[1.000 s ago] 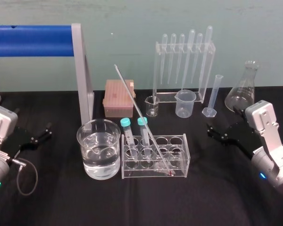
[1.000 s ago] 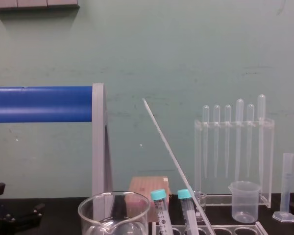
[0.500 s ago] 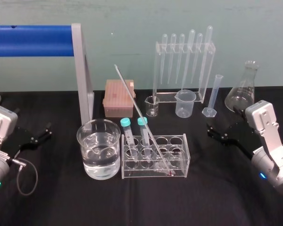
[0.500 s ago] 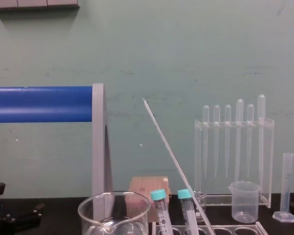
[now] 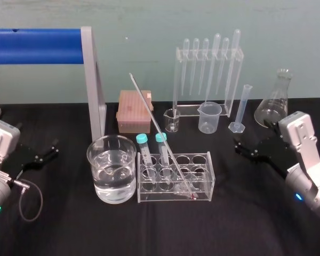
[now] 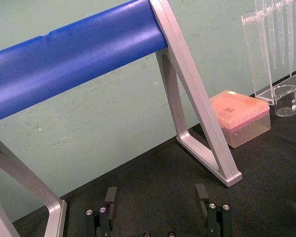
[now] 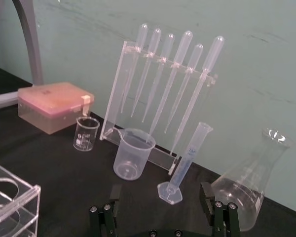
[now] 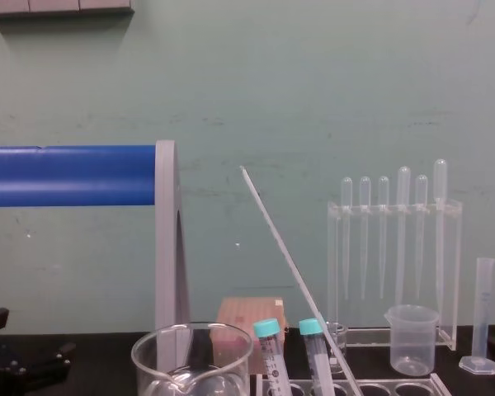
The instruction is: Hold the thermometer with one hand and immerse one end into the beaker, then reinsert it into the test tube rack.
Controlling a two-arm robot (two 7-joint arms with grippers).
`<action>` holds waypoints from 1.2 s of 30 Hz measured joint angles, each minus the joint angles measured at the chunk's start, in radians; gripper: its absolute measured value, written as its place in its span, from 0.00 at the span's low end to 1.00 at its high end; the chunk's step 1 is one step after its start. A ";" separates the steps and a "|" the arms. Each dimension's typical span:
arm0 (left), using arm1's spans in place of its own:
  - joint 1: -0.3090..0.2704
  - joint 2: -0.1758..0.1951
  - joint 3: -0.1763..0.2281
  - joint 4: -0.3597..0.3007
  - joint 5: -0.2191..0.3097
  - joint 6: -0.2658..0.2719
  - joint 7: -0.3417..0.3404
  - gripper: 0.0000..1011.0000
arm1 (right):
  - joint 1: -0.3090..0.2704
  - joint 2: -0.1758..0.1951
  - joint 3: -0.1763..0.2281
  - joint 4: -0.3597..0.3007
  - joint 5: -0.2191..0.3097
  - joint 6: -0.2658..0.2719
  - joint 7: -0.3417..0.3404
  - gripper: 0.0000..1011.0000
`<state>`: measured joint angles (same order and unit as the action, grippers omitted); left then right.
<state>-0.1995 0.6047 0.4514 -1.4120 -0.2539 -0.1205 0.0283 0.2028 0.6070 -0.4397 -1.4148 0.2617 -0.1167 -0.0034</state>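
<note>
My right gripper grabs the thermometer by its upper part point(image 8: 271, 224) next, since its lower end sits in the rack close beside the teal-capped tubes.
The thermometer point(image 5: 159, 130) is a long thin glass rod leaning left out of the test tube rack point(image 5: 202, 158), its lower tip inside the rack and its top well above the tubes; it also shows in the chest view point(image 8: 289, 268). Left of the rack stands the beaker point(image 5: 96, 160), part full of clear liquid. My left gripper point(image 5: 54, 149) rests open at the table's left, pointing toward the back, with nothing between its fingers point(image 6: 156, 193). My right gripper point(image 5: 237, 147) hovers open to the right of the rack, also holding nothing point(image 7: 161, 191).
Two teal-capped tubes point(image 5: 143, 146) stand in the rack's left holes. Behind are a grey frame with a blue bar point(image 5: 93, 85), a pink tip box point(image 5: 133, 111), a pipette stand point(image 5: 208, 74), a small glass beaker point(image 5: 172, 120), a plastic beaker point(image 5: 209, 117), a measuring cylinder point(image 5: 240, 109) and a conical flask point(image 5: 274, 101).
The right arm has shifted very slightly to the right. The thermometer, rack and beaker have not moved, and both grippers stay open.
</note>
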 joint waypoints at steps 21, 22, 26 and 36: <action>0.000 0.000 0.000 0.000 0.000 0.000 0.000 1.00 | 0.157 0.012 0.052 -0.182 0.414 0.347 0.507 0.99; 0.000 0.000 0.000 0.000 0.000 0.000 0.000 1.00 | 0.178 0.007 0.031 -0.181 0.420 0.362 0.529 0.99; 0.000 0.000 0.000 0.000 0.000 0.000 0.000 1.00 | 0.223 -0.014 -0.025 -0.164 0.416 0.377 0.563 0.99; 0.000 0.000 0.000 0.000 0.000 0.000 0.000 1.00 | 0.325 -0.104 -0.134 -0.051 0.360 0.398 0.549 0.99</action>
<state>-0.1996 0.6047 0.4514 -1.4120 -0.2539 -0.1206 0.0283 0.5281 0.5031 -0.5740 -1.4655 0.6219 0.2817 0.5455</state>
